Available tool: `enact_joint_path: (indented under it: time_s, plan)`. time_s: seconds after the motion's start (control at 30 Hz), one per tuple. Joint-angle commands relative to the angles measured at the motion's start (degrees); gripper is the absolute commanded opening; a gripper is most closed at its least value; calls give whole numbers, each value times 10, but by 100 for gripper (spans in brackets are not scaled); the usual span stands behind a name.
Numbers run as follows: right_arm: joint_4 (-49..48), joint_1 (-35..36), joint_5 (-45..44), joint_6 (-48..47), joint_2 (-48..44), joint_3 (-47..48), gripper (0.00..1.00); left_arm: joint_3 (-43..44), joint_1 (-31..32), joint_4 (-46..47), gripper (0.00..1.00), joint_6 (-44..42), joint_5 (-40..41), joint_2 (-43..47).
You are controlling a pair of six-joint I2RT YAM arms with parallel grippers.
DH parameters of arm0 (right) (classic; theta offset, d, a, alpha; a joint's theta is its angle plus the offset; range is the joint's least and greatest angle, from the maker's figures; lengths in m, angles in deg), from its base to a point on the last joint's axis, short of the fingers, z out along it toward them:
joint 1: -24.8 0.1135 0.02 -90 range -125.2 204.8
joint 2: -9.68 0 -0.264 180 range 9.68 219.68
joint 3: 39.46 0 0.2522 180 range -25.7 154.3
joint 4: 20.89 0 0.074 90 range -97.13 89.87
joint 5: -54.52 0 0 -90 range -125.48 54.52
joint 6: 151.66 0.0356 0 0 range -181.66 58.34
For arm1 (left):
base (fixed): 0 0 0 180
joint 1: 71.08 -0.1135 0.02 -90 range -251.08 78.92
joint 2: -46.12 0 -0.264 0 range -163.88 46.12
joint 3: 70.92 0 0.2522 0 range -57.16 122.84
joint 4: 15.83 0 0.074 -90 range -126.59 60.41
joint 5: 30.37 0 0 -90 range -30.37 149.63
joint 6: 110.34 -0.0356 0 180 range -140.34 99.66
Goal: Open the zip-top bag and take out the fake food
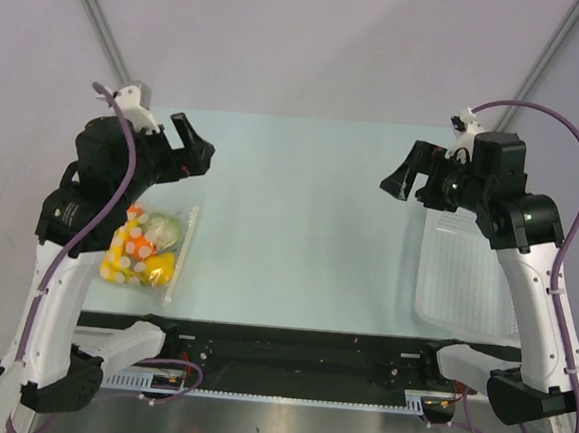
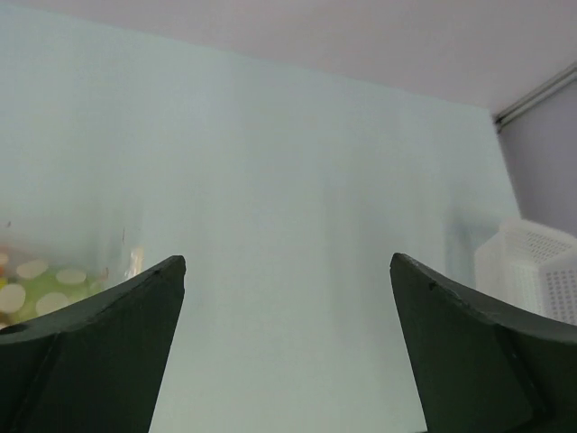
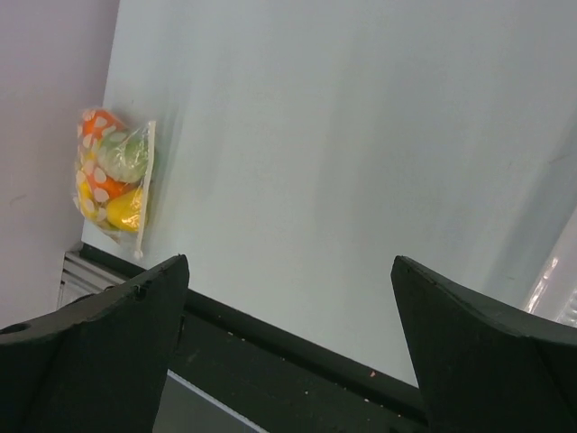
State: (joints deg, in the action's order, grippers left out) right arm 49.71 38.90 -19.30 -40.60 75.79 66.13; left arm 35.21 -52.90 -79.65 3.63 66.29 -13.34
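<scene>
My left gripper grabs the zip-top bag's zip strip (image 1: 192, 218) (image 2: 136, 259) at its far end next. That leaves the strip's near end free for my right gripper to open.
The zip-top bag (image 1: 152, 248) lies at the table's near left, its zip strip along the right edge. It is clear with white dots and holds the fake food: a pale green cabbage (image 1: 164, 229), orange pieces and a yellow fruit (image 1: 156, 266). It also shows in the right wrist view (image 3: 115, 179) and at the left edge of the left wrist view (image 2: 45, 284). My left gripper (image 1: 196, 149) is open and empty, raised above and behind the bag. My right gripper (image 1: 405, 173) is open and empty, raised at the right.
A white perforated plastic basket (image 1: 465, 276) stands at the table's right side, under my right arm; its corner shows in the left wrist view (image 2: 532, 266). The black rail (image 1: 289, 352) runs along the table's near edge.
</scene>
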Motion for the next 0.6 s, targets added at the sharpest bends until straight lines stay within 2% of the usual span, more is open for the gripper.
enact_joint_path:
  time_s: [0.0, 0.03, 0.07, 0.1, 0.17, 0.37, 0.57]
  plan:
    - [17, 13, 1, 4, 12, -2, 100, -21, -4, -106, 99, -6, 1, -32]
    - [17, 14, 2, 1, 20, -2, 100, -58, -4, -103, 96, -13, 18, -34]
    - [14, 15, 4, -5, 24, -4, 100, -78, -4, -94, 84, -18, 29, -35]
    - [11, 17, 16, -8, 24, -9, 100, -102, -4, -80, 81, -23, 41, -37]
    - [-4, 31, 22, -12, 30, -16, 100, -148, -6, -66, 82, -23, 90, -55]
    - [-4, 82, 40, -12, 75, -27, 100, -220, -9, -11, 90, -67, 119, -119]
    - [-11, 111, 44, -27, 75, -55, 100, -248, -7, 37, 86, -81, 181, -242]
